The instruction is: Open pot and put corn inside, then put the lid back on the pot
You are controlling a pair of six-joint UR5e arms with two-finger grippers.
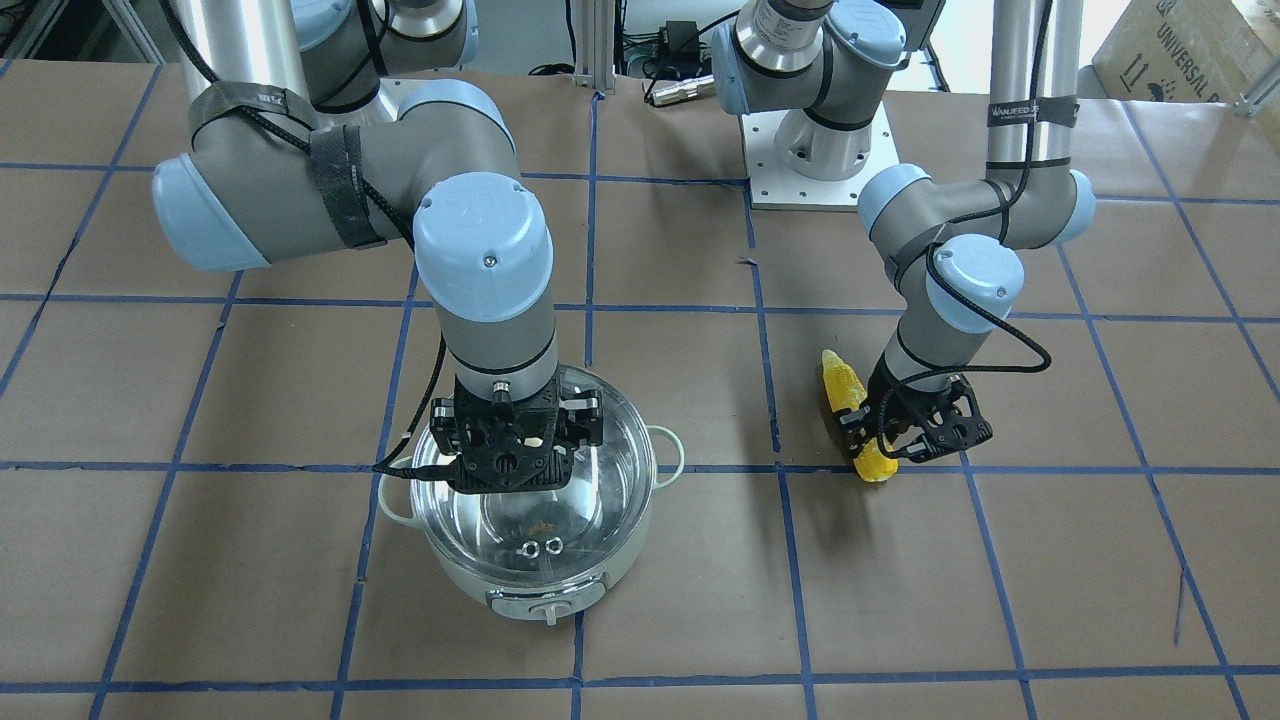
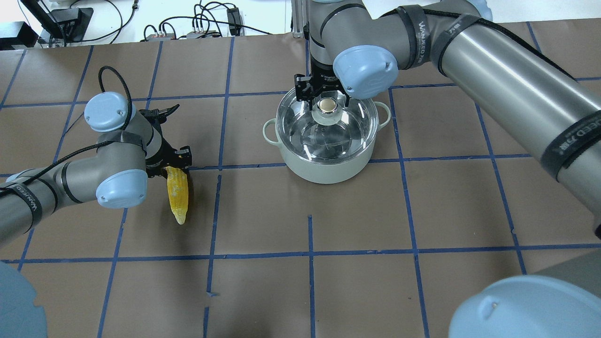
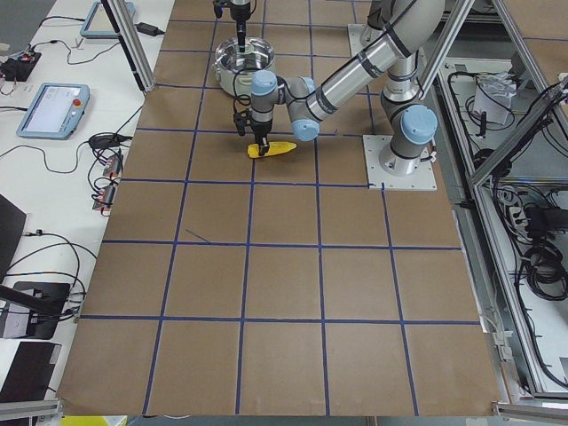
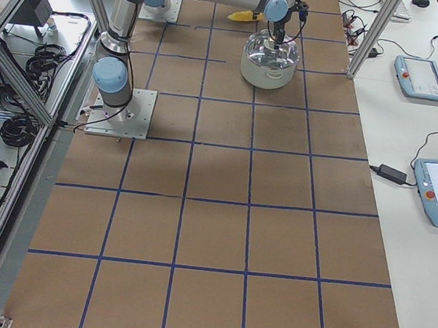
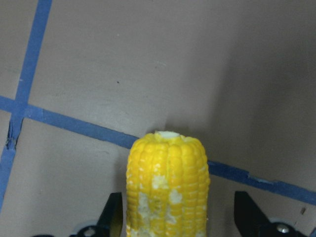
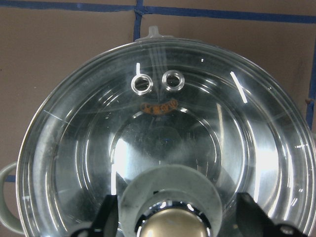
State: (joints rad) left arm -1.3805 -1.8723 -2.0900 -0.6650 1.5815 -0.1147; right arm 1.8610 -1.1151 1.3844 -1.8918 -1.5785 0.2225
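The right gripper grabs the lid by its narrow beige knob (image 6: pixel 174 224) next, since the glass lid spreads wider than my fingers are able to span.
The pale pot (image 1: pixel 540 590) stands on the table with the glass lid (image 1: pixel 520 520) on it. My right gripper (image 1: pixel 515 465) is over the lid, open, with a finger on each side of the beige knob (image 2: pixel 327 105). In the right wrist view the knob (image 6: pixel 170 224) sits between the fingers (image 6: pixel 106 219) with gaps. The yellow corn (image 1: pixel 845 395) lies on the table. My left gripper (image 1: pixel 877 447) is open and straddles its thick end. In the left wrist view the corn (image 5: pixel 168 182) lies between the fingers (image 5: pixel 112 217), untouched.
The brown table has a blue tape grid (image 2: pixel 310 253). The left arm's white base plate (image 1: pixel 770 190) is at the back. A cardboard box (image 1: pixel 1180 50) sits at the far corner. Tablets (image 4: pixel 419 76) lie on the side bench.
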